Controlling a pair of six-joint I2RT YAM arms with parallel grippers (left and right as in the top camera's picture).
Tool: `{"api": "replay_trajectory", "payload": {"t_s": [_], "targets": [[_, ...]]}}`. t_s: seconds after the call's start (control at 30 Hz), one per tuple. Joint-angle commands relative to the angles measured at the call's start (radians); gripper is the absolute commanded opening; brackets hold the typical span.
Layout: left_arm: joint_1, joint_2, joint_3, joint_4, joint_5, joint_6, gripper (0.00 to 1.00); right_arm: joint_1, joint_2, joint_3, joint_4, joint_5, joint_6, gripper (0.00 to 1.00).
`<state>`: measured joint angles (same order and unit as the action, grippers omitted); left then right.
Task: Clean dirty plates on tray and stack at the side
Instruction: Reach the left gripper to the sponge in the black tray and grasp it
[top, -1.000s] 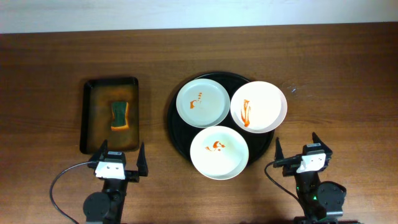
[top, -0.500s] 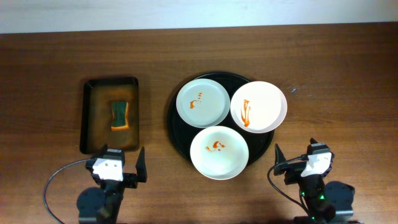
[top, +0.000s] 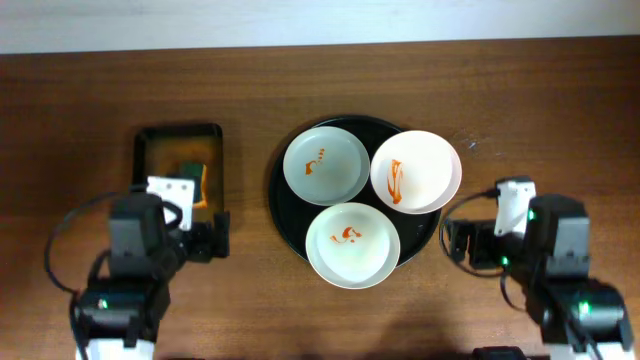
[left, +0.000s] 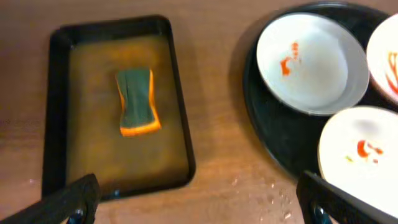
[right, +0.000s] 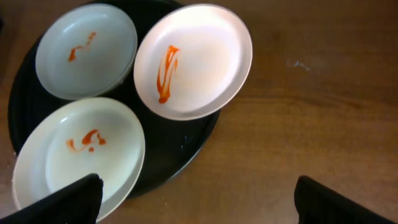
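I will next pick up the sponge with my left gripper across its narrow middle (top: 196, 183) (left: 137, 100), with the green side facing me, so the orange side stays free to wipe plates.
A round black tray (top: 288, 222) holds three white plates smeared with orange sauce: one at the back left (top: 326, 166), one at the right (top: 416, 171), one at the front (top: 352, 244). They also show in the right wrist view: back left (right: 86, 51), right (right: 194, 60), front (right: 79, 155). A green and orange sponge (left: 137, 102) lies in a black rectangular tray (left: 57, 112) with a brownish bottom. My left gripper (left: 199, 199) is open and empty over the front edge of that tray. My right gripper (right: 199, 199) is open and empty over bare table, right of the round tray.
The left arm (top: 140, 245) covers the front of the rectangular tray (top: 145, 150) in the overhead view. The right arm (top: 545, 250) stands right of the round tray. Brown wooden table (top: 560, 110) lies around both trays. Small water drops (left: 273, 193) lie between them.
Both arms have lifted and moved away from the table's front edge. The left one now hangs over the sponge tray's front, the right one beside the round tray. Plates and sponge have not moved.
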<state>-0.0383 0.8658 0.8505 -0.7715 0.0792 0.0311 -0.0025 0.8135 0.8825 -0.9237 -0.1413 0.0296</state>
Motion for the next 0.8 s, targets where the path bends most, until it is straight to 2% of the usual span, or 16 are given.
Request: {"api": "replay_trajectory", "payload": {"t_s": [0.0, 0.13, 0.27, 0.5, 0.7, 0.77], "targets": [[-0.005, 0.073, 0.123, -0.047, 0.012, 0.011, 0.99, -0.005, 0.086, 0.098, -0.052, -0.006, 0.002, 0.99], [-0.005, 0.077, 0.130, -0.056, 0.037, 0.008, 0.99, -0.005, 0.131, 0.124, -0.072, -0.010, 0.006, 0.99], [0.023, 0.128, 0.147, 0.029, 0.030, 0.011, 0.99, -0.005, 0.131, 0.124, -0.068, -0.010, 0.006, 0.99], [0.172, 0.544, 0.403, -0.029, 0.031, 0.046, 0.99, -0.005, 0.131, 0.124, -0.068, -0.010, 0.006, 0.99], [0.179, 0.838, 0.411, 0.014, 0.029, 0.092, 0.89, -0.005, 0.131, 0.124, -0.068, -0.009, 0.006, 0.99], [0.179, 0.900, 0.411, 0.039, 0.029, 0.092, 0.80, -0.005, 0.131, 0.124, -0.068, -0.009, 0.006, 0.99]]}}
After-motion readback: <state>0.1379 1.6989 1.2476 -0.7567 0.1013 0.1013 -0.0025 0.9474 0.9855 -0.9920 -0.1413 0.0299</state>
